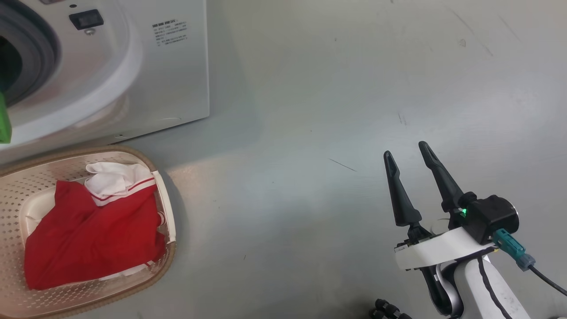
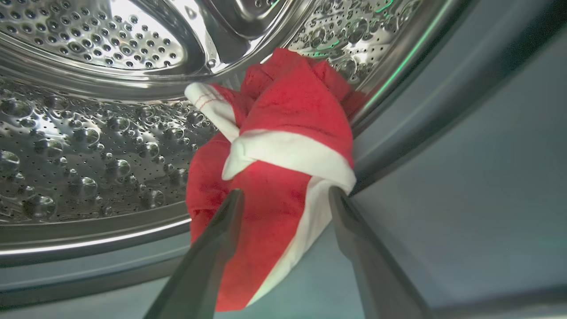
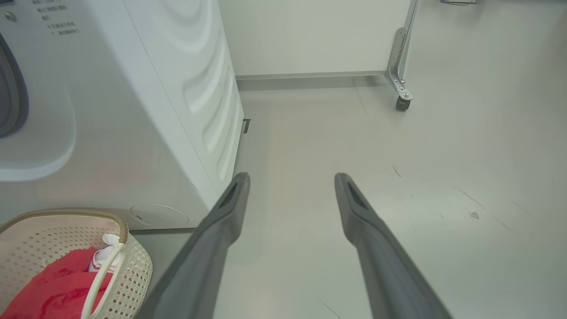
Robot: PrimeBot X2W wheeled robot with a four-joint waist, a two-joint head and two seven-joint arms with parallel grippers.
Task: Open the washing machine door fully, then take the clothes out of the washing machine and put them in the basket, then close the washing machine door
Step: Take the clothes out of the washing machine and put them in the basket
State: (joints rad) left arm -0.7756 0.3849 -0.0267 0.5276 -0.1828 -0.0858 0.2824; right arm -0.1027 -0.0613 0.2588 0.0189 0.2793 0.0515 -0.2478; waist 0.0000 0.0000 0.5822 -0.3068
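The rest lies bunched (image 2: 292, 101) in the drum. I should next take hold of the clothes with my left gripper by the narrow white-edged flap (image 2: 281, 212) trailing over the gasket.
The white washing machine (image 1: 146, 75) stands at the upper left of the head view with its grey gasket (image 1: 40, 53) showing; its door is out of view. Inside the steel drum (image 2: 88, 133), a bunched red and white garment (image 2: 283, 146) lies by the drum's lip. My left gripper (image 2: 285, 195) is open there, one finger on each side of the cloth's lower part. The cream basket (image 1: 166, 208) sits on the floor before the machine and holds red and white clothes (image 1: 93, 235). My right gripper (image 1: 405, 150) hangs open over bare floor at the lower right, holding nothing.
A grey floor (image 1: 332, 110) stretches to the right of the machine. In the right wrist view a white wall panel (image 3: 310, 35) on a metal leg with a castor (image 3: 402, 103) stands behind the machine. A green part (image 1: 4, 119) shows at the head view's left edge.
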